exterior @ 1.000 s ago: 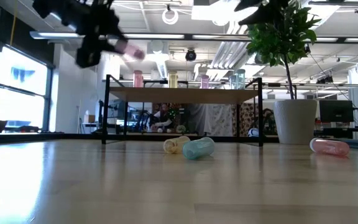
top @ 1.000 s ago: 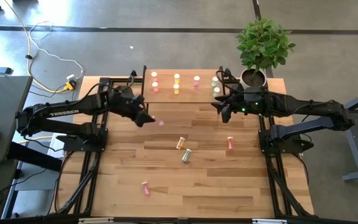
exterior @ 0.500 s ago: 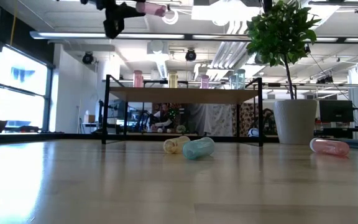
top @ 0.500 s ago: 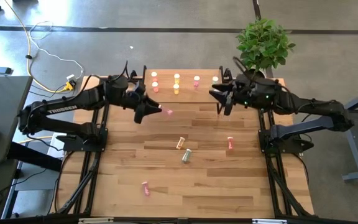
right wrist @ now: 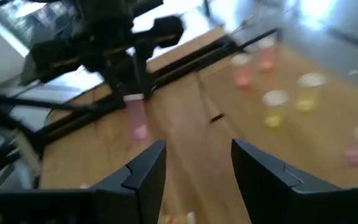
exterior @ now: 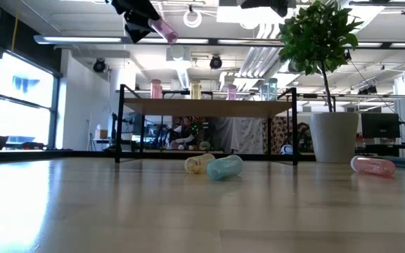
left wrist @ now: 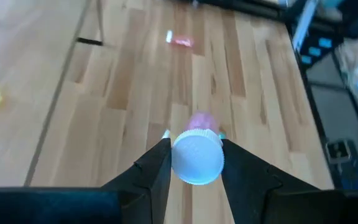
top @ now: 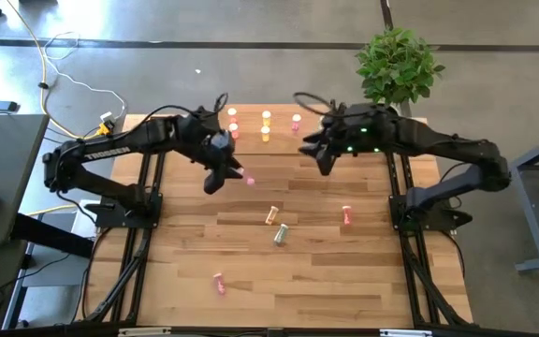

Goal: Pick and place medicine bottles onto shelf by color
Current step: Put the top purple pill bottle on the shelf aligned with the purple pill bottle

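My right gripper should next grab the held pink bottle by its body [top: 249, 179]. Then it takes the bottle on to its color group on the shelf [top: 279, 109].
High over the table's middle left, my left gripper [top: 228, 174] [left wrist: 194, 142] is shut on a pink medicine bottle [top: 248, 178] [exterior: 164, 30] with a white cap. My right gripper [top: 317, 155] [right wrist: 194, 167] hangs open and empty in front of the shelf's right part. The shelf [top: 279, 109] [exterior: 209, 106] stands at the far edge on thin black legs, with red-orange [top: 233, 123], yellow [top: 266, 125] and pink [top: 296, 121] bottles upright on it. A yellow [top: 271, 215], a pale green [top: 281, 234], a red-pink [top: 347, 215] and a pink bottle [top: 219, 283] lie on their sides on the table. My left gripper pinches the bottle's white cap end [left wrist: 197, 158] between its two fingers [left wrist: 157, 168]. The bottle lies along the fingers, and its pink body [right wrist: 137, 118] sticks out past the tips. It slants downward and is lifted well clear of the table.
A potted plant [top: 396, 65] [exterior: 332, 137] stands at the far right corner, beside the shelf. Black frame rails [top: 143, 243] run along the table's left and right sides. The near half of the table has bare wood around the lying bottles.
My left gripper has risen with the pink bottle and rolled about its own axis. The bottle has gone up with it, and now slants down. My right gripper has risen and drifted toward the table's left, still open.
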Controlling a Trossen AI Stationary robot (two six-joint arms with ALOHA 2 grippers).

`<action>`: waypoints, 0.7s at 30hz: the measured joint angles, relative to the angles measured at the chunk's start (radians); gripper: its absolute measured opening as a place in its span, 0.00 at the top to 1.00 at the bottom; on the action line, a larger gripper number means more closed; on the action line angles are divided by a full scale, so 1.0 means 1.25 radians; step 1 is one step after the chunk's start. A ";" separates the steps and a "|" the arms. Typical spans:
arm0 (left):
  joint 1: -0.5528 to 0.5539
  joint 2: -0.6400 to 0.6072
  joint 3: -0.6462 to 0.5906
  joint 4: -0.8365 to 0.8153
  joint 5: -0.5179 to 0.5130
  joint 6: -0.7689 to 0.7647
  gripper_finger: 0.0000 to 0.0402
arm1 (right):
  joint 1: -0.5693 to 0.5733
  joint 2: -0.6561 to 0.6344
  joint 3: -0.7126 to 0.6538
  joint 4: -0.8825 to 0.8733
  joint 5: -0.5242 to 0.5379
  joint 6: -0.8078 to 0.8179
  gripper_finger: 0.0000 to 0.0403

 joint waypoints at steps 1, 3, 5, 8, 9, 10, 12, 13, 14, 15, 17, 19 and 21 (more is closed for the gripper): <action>-0.007 0.007 0.006 -0.009 0.000 0.019 0.71 | 0.000 0.016 0.005 -0.001 -0.023 0.000 0.57; -0.024 0.019 0.014 -0.012 -0.002 0.052 0.71 | 0.000 0.044 0.009 0.000 -0.065 0.000 0.57; -0.041 0.029 0.017 -0.013 -0.024 0.082 0.71 | 0.000 0.070 0.009 0.004 -0.098 0.000 0.57; -0.067 0.037 0.017 -0.013 -0.075 0.125 0.71 | 0.001 0.111 0.009 0.014 -0.135 -0.002 0.57; -0.076 0.039 0.017 -0.012 -0.089 0.139 0.71 | 0.001 0.123 0.009 0.021 -0.152 -0.013 0.57; -0.085 0.043 0.018 -0.012 -0.100 0.150 0.71 | 0.001 0.135 0.009 0.036 -0.167 -0.026 0.57; -0.099 0.045 0.018 -0.013 -0.123 0.168 0.71 | 0.005 0.159 0.009 0.069 -0.193 -0.050 0.57; -0.105 0.046 0.018 -0.011 -0.130 0.175 0.71 | 0.007 0.172 0.009 0.085 -0.197 -0.063 0.57; -0.111 0.048 0.018 -0.010 -0.133 0.179 0.71 | 0.010 0.183 0.009 0.102 -0.197 -0.077 0.57; -0.116 0.050 0.018 -0.012 -0.135 0.180 0.71 | 0.013 0.194 0.009 0.116 -0.197 -0.094 0.57; -0.121 0.052 0.018 -0.012 -0.144 0.179 0.71 | 0.021 0.214 0.009 0.149 -0.198 -0.128 0.57; -0.128 0.051 0.018 -0.011 -0.145 0.179 0.71 | 0.030 0.233 0.009 0.174 -0.198 -0.161 0.57; -0.131 0.051 0.018 -0.011 -0.151 0.164 0.71 | 0.039 0.255 0.009 0.208 -0.198 -0.183 0.57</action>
